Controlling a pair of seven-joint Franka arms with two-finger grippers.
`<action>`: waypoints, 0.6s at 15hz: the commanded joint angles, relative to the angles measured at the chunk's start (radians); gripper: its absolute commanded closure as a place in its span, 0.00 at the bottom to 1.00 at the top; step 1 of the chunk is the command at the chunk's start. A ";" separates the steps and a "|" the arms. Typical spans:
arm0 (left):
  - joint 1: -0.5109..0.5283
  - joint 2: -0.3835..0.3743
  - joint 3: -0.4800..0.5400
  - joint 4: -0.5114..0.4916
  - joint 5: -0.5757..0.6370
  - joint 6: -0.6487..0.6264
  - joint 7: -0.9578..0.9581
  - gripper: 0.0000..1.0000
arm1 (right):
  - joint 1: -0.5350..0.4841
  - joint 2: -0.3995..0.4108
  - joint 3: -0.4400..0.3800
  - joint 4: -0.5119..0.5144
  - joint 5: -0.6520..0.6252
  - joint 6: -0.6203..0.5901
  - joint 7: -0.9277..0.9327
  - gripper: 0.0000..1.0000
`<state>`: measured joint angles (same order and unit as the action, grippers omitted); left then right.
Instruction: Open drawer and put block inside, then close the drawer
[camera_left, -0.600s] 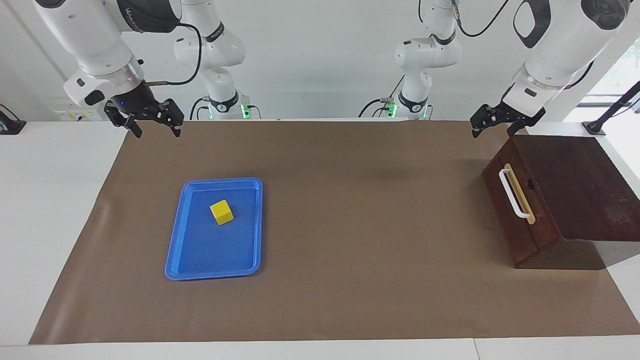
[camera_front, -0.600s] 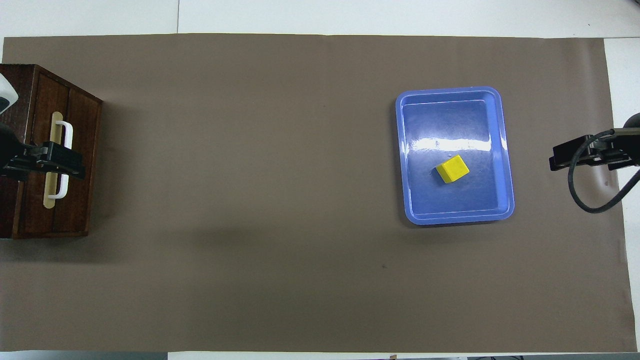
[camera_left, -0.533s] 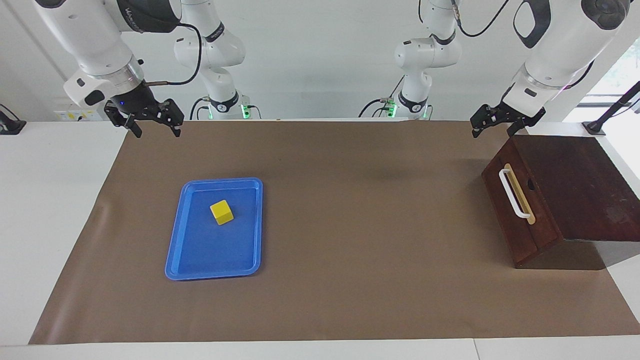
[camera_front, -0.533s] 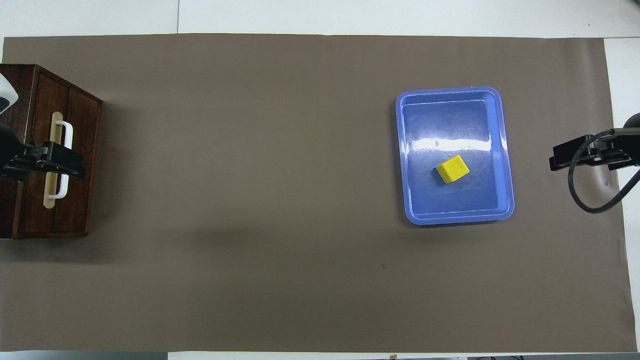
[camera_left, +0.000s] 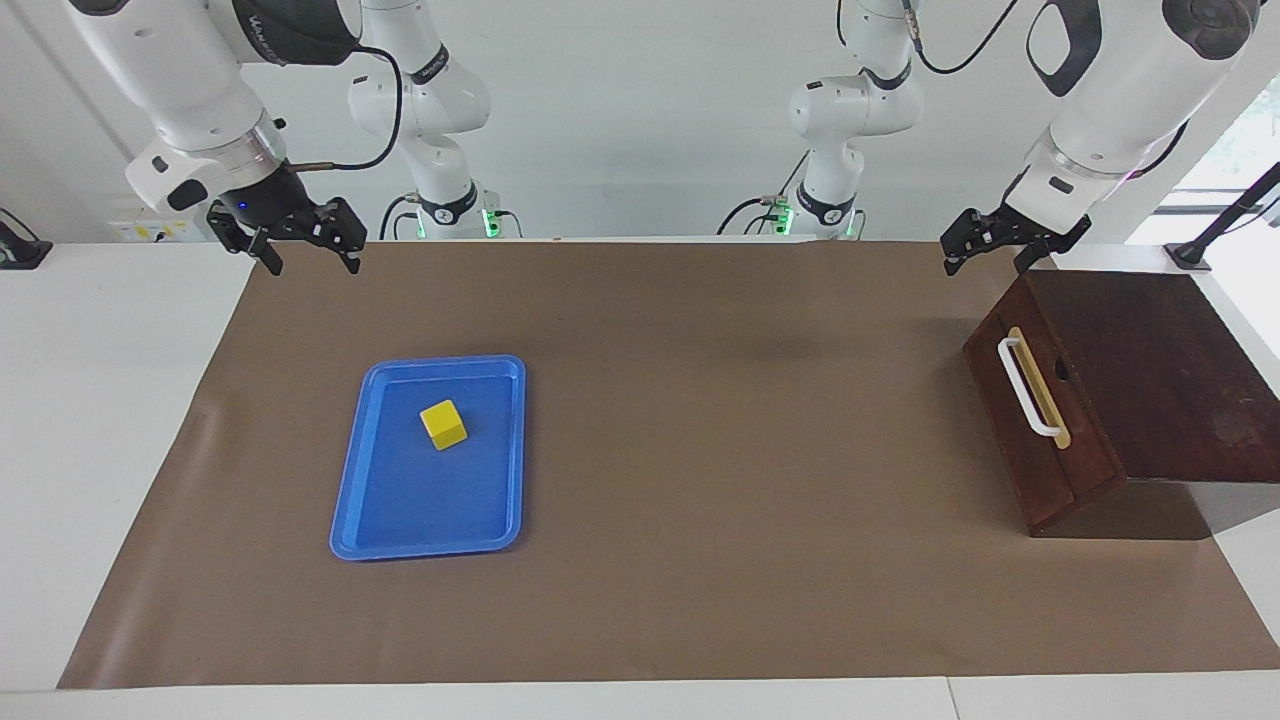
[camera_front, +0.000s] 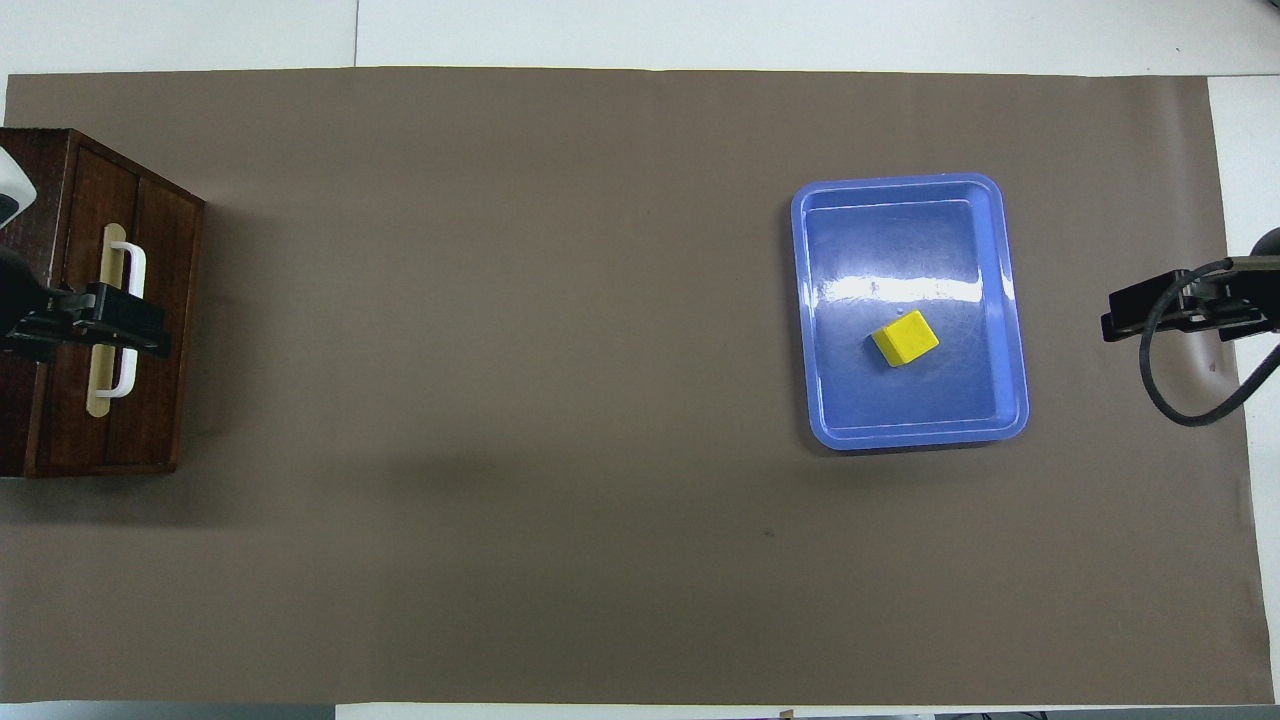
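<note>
The robot's right gripper has to pass the block to the left gripper, so it needs to grab the yellow block (camera_left: 443, 424) by its flat sides.
The dark wooden box stands at the left arm's end of the table, its drawer (camera_left: 1080, 455) (camera_front: 160, 400) closed, with a white bar handle (camera_left: 1025, 385) (camera_front: 135, 265) on the front. The yellow block (camera_left: 443, 424) (camera_front: 905, 338) lies in a blue tray (camera_left: 430, 505) (camera_front: 900, 240) toward the right arm's end. My left gripper (camera_left: 986, 265) (camera_front: 110, 322) hangs open in the air above the middle of the box's front, touching nothing. Over the mat's edge at the right arm's end, my right gripper (camera_left: 313, 265) (camera_front: 1150, 308) is raised and open, holding nothing.
A brown mat (camera_left: 700, 450) covers most of the white table. A black cable (camera_front: 1175, 400) loops from the right wrist.
The right gripper has drifted very slightly; the left gripper, block, tray and drawer stay as they were.
</note>
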<state>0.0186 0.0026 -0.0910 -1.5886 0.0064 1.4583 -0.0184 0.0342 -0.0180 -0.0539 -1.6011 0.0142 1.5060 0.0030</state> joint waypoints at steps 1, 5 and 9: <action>0.004 -0.016 0.002 -0.011 -0.017 0.002 0.006 0.00 | -0.019 -0.023 0.006 -0.026 -0.007 0.011 -0.035 0.00; 0.004 -0.016 0.002 -0.011 -0.017 0.002 0.006 0.00 | -0.022 -0.001 0.005 -0.025 -0.005 0.063 0.147 0.00; 0.003 -0.016 0.002 -0.011 -0.017 0.002 0.006 0.00 | -0.027 0.113 0.005 0.030 0.010 0.100 0.322 0.00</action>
<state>0.0186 0.0026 -0.0911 -1.5886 0.0064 1.4583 -0.0184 0.0288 0.0230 -0.0595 -1.6063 0.0146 1.5756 0.2401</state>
